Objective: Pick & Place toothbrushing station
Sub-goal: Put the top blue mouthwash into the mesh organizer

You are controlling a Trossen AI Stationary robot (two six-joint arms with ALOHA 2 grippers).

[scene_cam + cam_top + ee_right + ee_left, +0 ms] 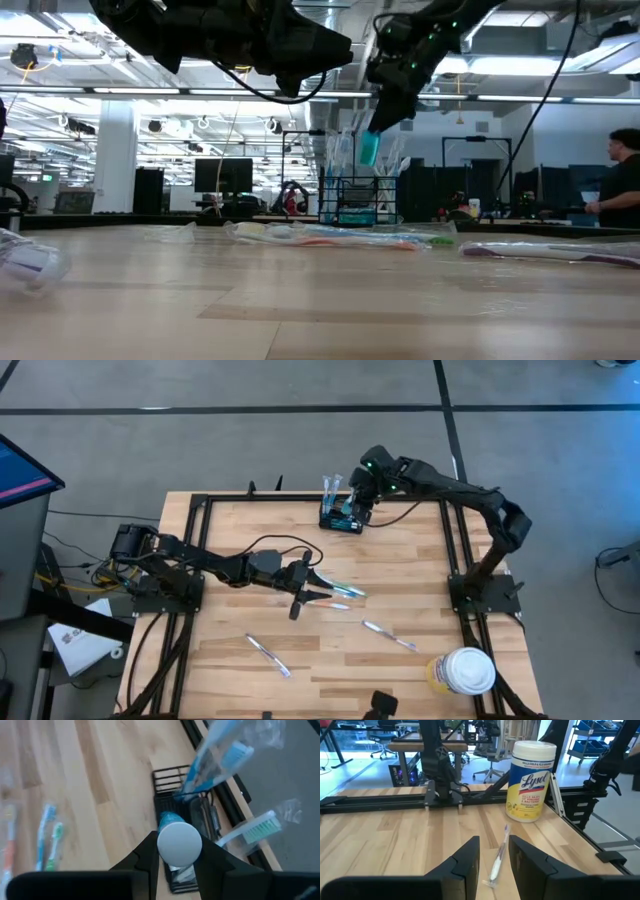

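The blue mouthwash bottle's lower end is above the holder's open mesh (335,523) (167,804). My right gripper should lower the bottle into the holder before it lets go.
The toothbrushing station, a small black wire-mesh holder (342,522) (170,777), stands on the table near its far edge. Wrapped toothbrushes (220,750) stand in it. My right gripper (358,500) (179,844) hovers just above it, shut on a small blue mouthwash bottle with a white cap. My left gripper (308,590) (495,847) hangs over the table's middle, open, with nothing between its fingers. Past its fingers a wrapped toothbrush (500,852) lies flat on the wood. My right gripper pinches the bottle between its two fingers just below the white cap (180,842). The fingers slant down from above. The bottle hangs below them, cap end up and body (167,817) pointing down at the holder, lifted clear of the table.
Three loose toothbrushes (340,590) lie by my left gripper; others lie nearer the front (390,635) (268,655). A round white-lidded wipes tub (465,670) (530,780) stands at the near right corner. A black frame rail (450,540) runs round the tabletop. A person (620,190) stands in the room beyond.
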